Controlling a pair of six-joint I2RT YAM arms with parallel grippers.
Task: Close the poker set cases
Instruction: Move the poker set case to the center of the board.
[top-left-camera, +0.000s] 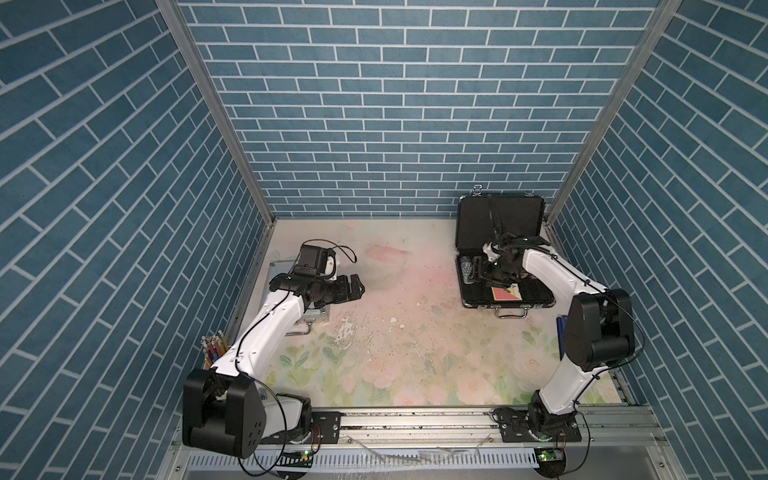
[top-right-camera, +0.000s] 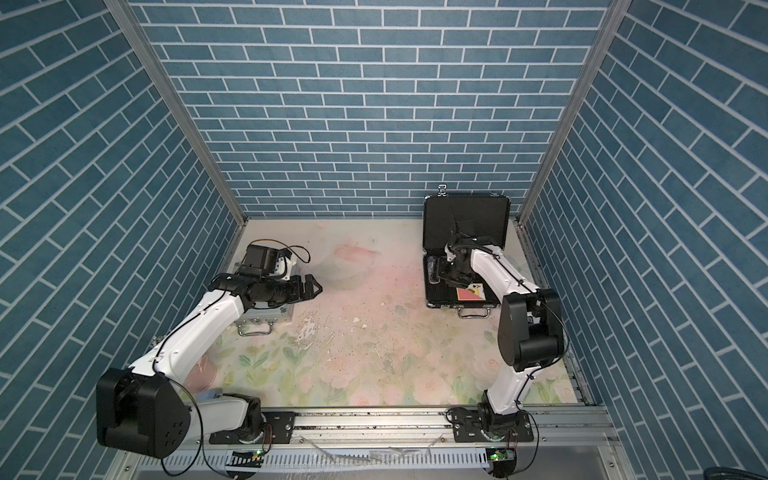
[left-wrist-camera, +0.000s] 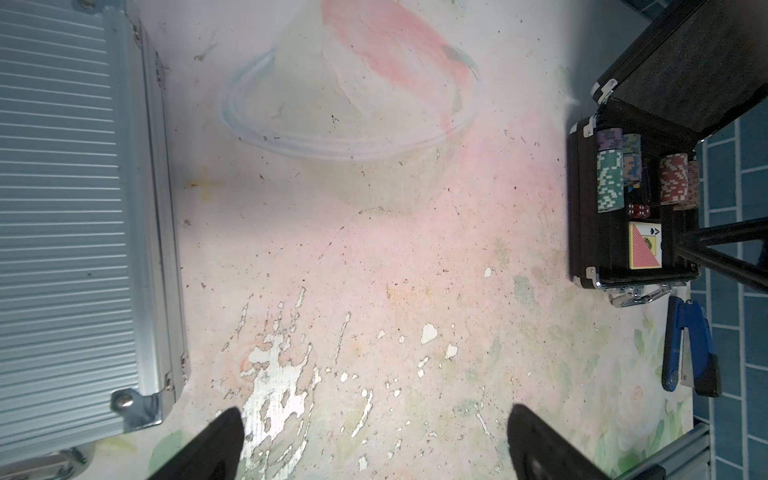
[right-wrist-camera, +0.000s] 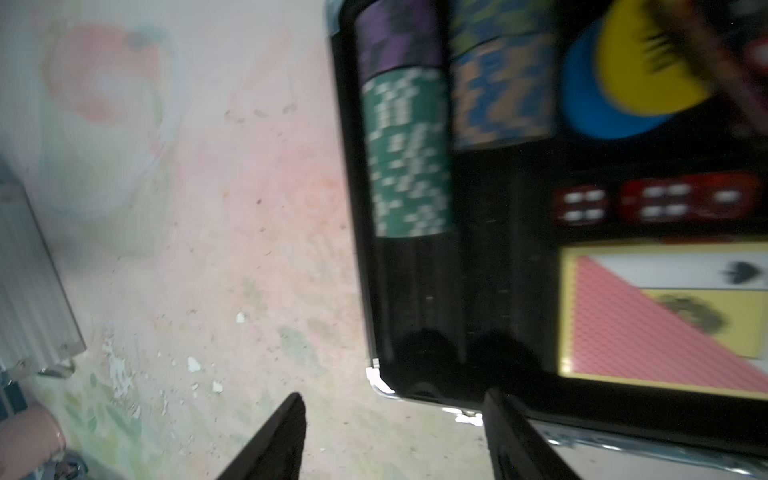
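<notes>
The right gripper will grab the black case by its base rim, on the side away from the silver case (left-wrist-camera: 62, 208). Then it can pull the black case to the center of the table, and the black case's lid will stay open.
The smaller silver case (left-wrist-camera: 62, 208) lies shut at the left side of the table, mostly hidden under my left arm in both top views (top-left-camera: 277, 274) (top-right-camera: 266, 318). The larger black case (top-left-camera: 511, 304) (top-right-camera: 465, 220) stands open at the back right, lid upright, with chips (left-wrist-camera: 610, 178), dice (left-wrist-camera: 638, 210) and a card deck (left-wrist-camera: 644, 245) in the foam. My left gripper (top-left-camera: 359, 286) (left-wrist-camera: 374, 415) is open over bare table, just right of the silver case. My right gripper (top-left-camera: 482, 270) (right-wrist-camera: 395, 395) hovers open above the black case's left front corner (right-wrist-camera: 376, 374), holding nothing.
A cup of pencils (top-left-camera: 214, 353) stands at the left edge near my left arm's base. A blue stapler-like tool (left-wrist-camera: 685, 349) lies right of the black case's handle (top-left-camera: 510, 313). Blue brick walls enclose three sides. A metal rail (top-left-camera: 415, 419) runs along the front.
</notes>
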